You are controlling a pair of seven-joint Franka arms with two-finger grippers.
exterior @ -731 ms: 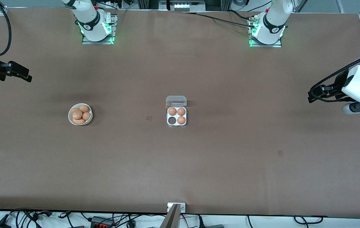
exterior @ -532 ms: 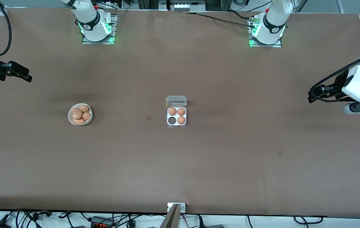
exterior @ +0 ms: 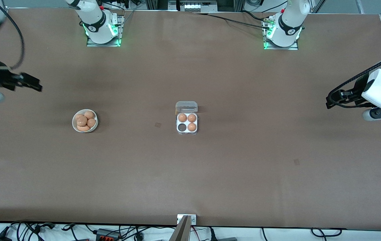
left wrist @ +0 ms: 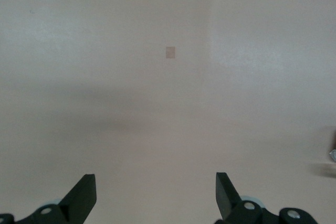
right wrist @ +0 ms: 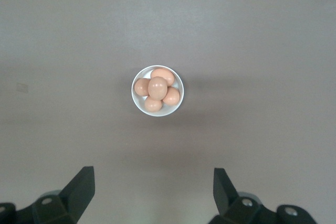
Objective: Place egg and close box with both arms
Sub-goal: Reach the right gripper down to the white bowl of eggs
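Note:
The right gripper picks up the top egg in the white bowl by its shell next, to fill the egg box's empty cell.
The box (exterior: 187,133) sits mid-table with its clear lid (exterior: 186,106) open. Three of its cells hold tan eggs and one cell (exterior: 181,127) is empty. Toward the right arm's end of the table stands a white bowl (exterior: 74,124) with several more eggs; the egg (right wrist: 157,86) on top of the pile shows clearly in the right wrist view. My right gripper (exterior: 38,86) (right wrist: 153,170) hangs open and empty over the table's right-arm end, apart from the bowl (right wrist: 167,110). Over the left arm's end, my left gripper (exterior: 328,102) (left wrist: 155,176) waits, open and empty.
Small square patches mark the brown table top (exterior: 157,125) (exterior: 296,162) (left wrist: 170,52). The two arm bases (exterior: 102,30) (exterior: 282,31) stand along the edge farthest from the front camera. A bracket (exterior: 186,219) is at the nearest edge.
The right arm has swung, carrying its gripper a little toward the bowl. The left arm, box and bowl are unchanged.

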